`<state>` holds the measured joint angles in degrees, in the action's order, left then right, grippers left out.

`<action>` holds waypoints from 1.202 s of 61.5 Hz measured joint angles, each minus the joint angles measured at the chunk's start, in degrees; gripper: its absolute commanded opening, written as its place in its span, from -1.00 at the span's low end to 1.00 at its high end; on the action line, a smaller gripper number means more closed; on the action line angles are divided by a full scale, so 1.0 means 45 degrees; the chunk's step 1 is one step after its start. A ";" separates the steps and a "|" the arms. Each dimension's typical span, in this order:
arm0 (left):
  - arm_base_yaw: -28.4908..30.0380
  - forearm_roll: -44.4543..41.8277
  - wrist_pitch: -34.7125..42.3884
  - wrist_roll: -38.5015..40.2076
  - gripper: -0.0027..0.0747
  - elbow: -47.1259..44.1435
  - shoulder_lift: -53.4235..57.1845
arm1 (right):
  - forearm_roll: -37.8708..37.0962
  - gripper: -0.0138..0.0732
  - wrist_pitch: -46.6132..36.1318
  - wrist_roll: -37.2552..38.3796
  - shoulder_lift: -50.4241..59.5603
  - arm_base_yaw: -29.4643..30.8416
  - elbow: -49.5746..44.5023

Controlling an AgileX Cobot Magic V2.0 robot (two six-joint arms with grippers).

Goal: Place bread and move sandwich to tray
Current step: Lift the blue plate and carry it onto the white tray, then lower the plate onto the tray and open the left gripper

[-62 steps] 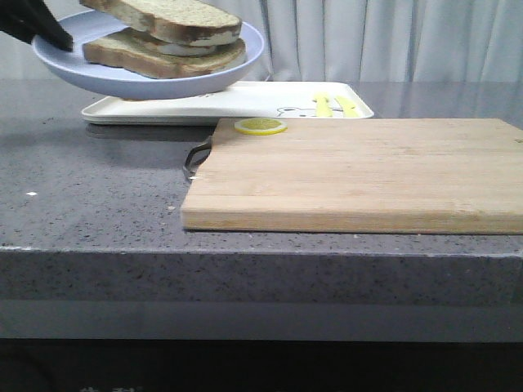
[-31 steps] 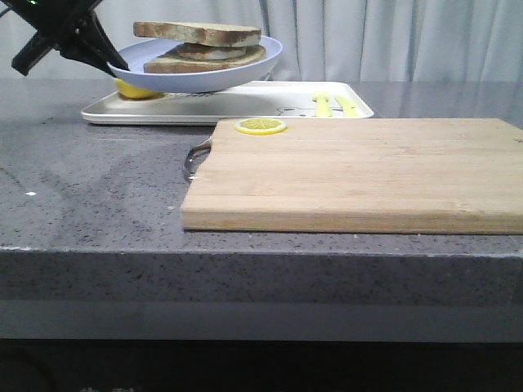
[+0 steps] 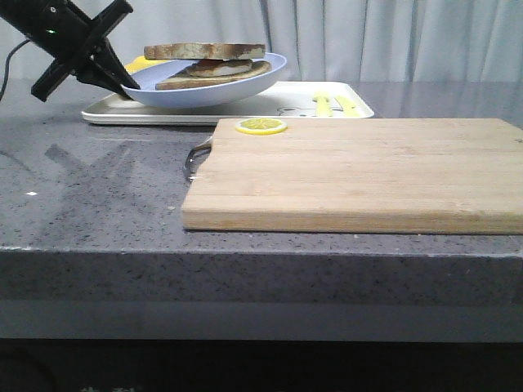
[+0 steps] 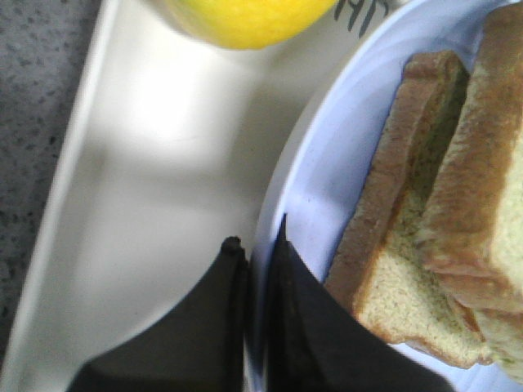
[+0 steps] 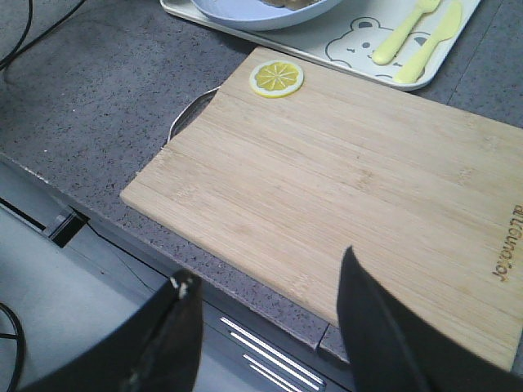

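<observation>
The plate's base hangs over the white tray (image 3: 245,104), inside the edges, so the plate would stand on the tray. It is now time for my left gripper to open.
The sandwich (image 3: 214,67) (image 4: 409,245), brown-crusted slices with fried egg between, lies on a pale blue plate (image 3: 204,90) (image 4: 327,155). The bread (image 3: 204,51) (image 4: 482,163) forms its top slice. My left gripper (image 3: 122,82) (image 4: 257,238) is shut on the plate's rim, one finger inside and one outside. The plate hangs tilted just above the left part of the white tray (image 3: 245,104) (image 4: 155,180) (image 5: 343,37). My right gripper (image 5: 265,269) is open and holds nothing, hovering over the table's front edge, and it is not in the front view.
A wooden cutting board (image 3: 351,171) (image 5: 343,180) fills the middle and right, with a lemon slice (image 3: 261,126) (image 5: 276,78) on its far left corner. Yellow cutlery (image 3: 335,104) (image 5: 417,33) lies on the tray's right end. A whole lemon (image 4: 245,16) sits on the tray beside the plate.
The left gripper has carried the plate with the sandwich down and farther back over the tray. The right arm is out of the front view throughout.
</observation>
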<state>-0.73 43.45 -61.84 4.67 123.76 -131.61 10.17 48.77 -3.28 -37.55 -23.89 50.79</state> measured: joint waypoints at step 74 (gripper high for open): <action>0.0015 -0.2861 -0.2076 -0.0032 -0.21 0.1441 0.1196 | 0.0000 0.24 0.0000 0.0000 0.0000 0.0000 0.0000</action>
<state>-0.66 30.58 -71.18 4.53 130.25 -126.22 10.17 48.77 -3.28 -37.55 -23.89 50.79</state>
